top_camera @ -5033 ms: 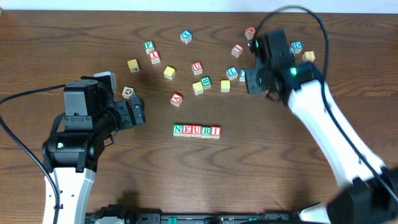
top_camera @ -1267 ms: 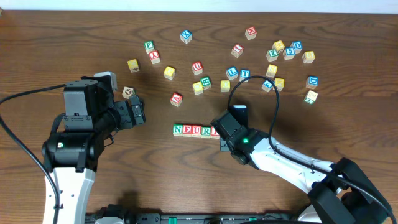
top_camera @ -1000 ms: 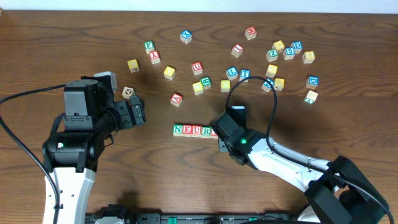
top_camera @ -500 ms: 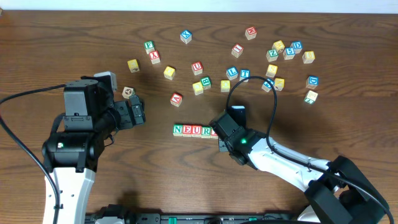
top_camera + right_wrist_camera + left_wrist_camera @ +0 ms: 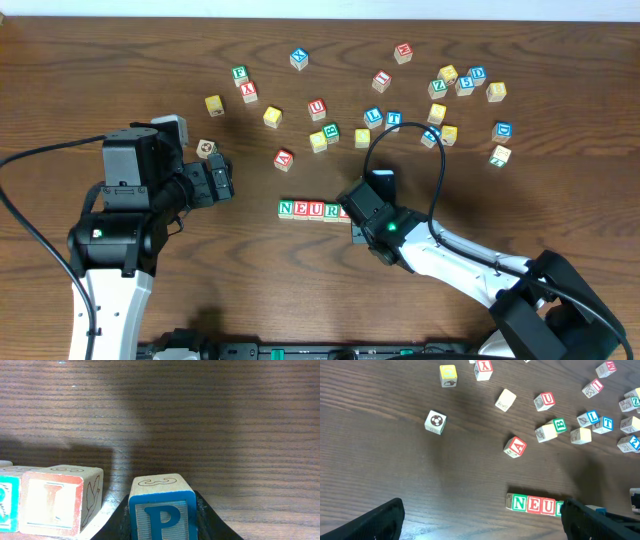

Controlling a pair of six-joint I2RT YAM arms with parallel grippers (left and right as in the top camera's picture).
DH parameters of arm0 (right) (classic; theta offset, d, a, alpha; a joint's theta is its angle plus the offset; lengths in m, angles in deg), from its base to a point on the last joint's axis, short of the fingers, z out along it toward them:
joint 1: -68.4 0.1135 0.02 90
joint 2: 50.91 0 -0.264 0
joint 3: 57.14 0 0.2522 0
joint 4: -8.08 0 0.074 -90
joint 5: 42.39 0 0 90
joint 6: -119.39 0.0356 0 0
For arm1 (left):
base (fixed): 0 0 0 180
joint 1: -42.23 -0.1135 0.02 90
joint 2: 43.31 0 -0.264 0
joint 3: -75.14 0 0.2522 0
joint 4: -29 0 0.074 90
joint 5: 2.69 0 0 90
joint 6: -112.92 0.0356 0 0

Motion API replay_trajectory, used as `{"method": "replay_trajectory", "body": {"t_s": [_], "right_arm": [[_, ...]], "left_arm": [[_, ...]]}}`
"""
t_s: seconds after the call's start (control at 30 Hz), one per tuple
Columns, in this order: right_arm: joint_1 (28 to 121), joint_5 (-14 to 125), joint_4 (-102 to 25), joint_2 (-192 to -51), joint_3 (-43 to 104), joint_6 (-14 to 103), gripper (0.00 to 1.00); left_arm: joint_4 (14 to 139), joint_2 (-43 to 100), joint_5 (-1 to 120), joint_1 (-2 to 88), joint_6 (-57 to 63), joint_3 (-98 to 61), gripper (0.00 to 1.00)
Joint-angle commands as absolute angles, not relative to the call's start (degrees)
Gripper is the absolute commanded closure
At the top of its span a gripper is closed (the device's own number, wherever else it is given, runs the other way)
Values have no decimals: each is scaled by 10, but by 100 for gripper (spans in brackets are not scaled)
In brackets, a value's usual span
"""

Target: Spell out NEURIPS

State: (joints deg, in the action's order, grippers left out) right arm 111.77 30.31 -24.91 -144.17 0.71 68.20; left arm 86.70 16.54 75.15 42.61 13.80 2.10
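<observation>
The blue P cube is low over flat, empty table and would end up beside the red I cube, so my right gripper needs to open now.
A row of wooden cubes reading N, E, U, R (image 5: 310, 209) lies at the table's middle front; the left wrist view shows its N, E, U (image 5: 535, 504). My right gripper (image 5: 356, 216) stands at the row's right end and covers the I there. It is shut on a blue P cube (image 5: 161, 510), its fingers (image 5: 205, 515) on both sides. The P sits just right of the red I cube (image 5: 60, 500) with a narrow gap, at about the same height. My left gripper (image 5: 222, 180) hangs open and empty, left of the row.
Loose cubes lie scattered across the back: a red U (image 5: 317, 107), a red A (image 5: 284, 158), a blue L (image 5: 373, 116) and T (image 5: 393, 119), a blue X (image 5: 299, 57), and a cluster at the back right (image 5: 460, 85). A soccer-ball cube (image 5: 435, 421) lies near the left arm.
Five seconds ago my right gripper was over the back-right cubes; it now sits at the row's right end with the P. Nothing has moved over the last second.
</observation>
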Motion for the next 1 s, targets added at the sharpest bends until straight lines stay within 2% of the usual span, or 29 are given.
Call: {"method": "replay_trajectory", "body": {"t_s": [0.0,0.5,0.7,0.97], "right_arm": [[1123,300,-247,-1452,17,692,99],[1123,300,-245,-1457,17,696,98],[1123,300,-244,-1457,17,696,84],[1123,300,-243,-1457,17,696,71]], "left_arm": [[869,165,744,423,143,5,2],[869,165,744,423,143,5,2],[869,165,744,423,143,5,2],[869,165,744,423,143,5,2]]}}
